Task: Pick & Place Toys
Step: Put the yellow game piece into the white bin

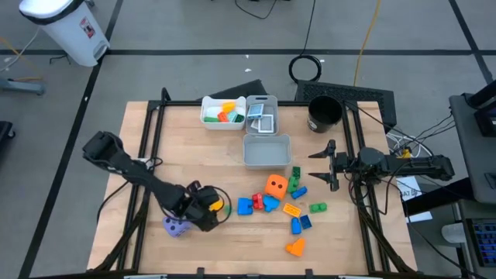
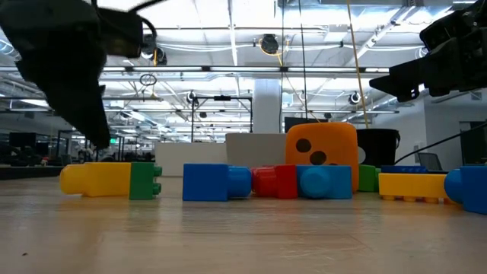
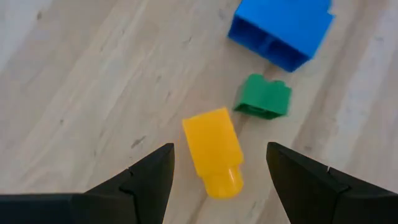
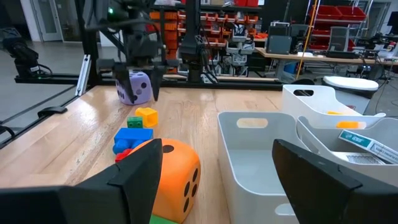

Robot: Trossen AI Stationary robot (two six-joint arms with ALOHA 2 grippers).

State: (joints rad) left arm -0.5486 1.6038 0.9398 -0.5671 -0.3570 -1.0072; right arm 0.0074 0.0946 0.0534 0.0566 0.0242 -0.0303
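My left gripper's fingers hover above the yellow block, so closing now would miss it. My left gripper lowers first, then closes on the block.
A yellow block lies on its side on the wooden table, with a small green block and a blue block just beyond it. My left gripper hangs open above the yellow block, one finger on each side, touching nothing. From above, this gripper is at the table's near left, next to a purple die. More blocks and an orange die lie scattered to the right. My right gripper waits open at the right edge.
At the far side stand a white bin with blocks in it, a bin holding picture cards, an empty grey bin and a black cup. Bare wood lies left of the bins and along the near edge.
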